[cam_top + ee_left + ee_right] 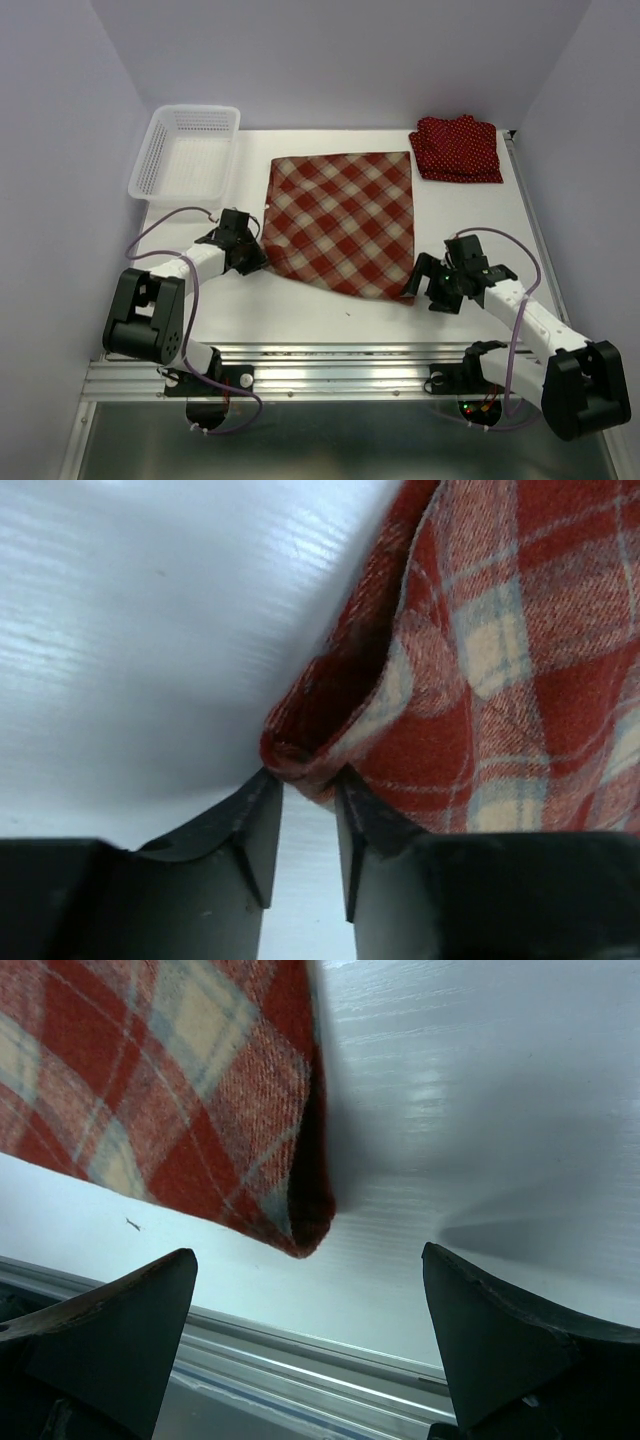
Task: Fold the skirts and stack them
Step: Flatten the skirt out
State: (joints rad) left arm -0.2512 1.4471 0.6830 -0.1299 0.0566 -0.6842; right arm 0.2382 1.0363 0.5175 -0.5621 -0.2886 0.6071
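The corner of the plaid skirt only reaches the ends of my right gripper's fingers, so they would miss or barely graze it if I closed now. I need to first move about 2 cm outward and about 2 cm to the left, then close on it.
The red-and-cream plaid skirt lies spread flat in the middle of the white table. A dark red polka-dot skirt lies folded at the back right. My left gripper is at the plaid skirt's near-left corner. In the left wrist view its narrow-set fingers pinch the bunched corner of the plaid skirt at their tips. My right gripper is at the near-right corner. In the right wrist view it is wide open, and the corner of the plaid skirt lies just ahead between the fingers.
A white mesh basket stands at the back left. The table's near edge and a metal rail run just behind both grippers. Lilac walls close in the sides and back.
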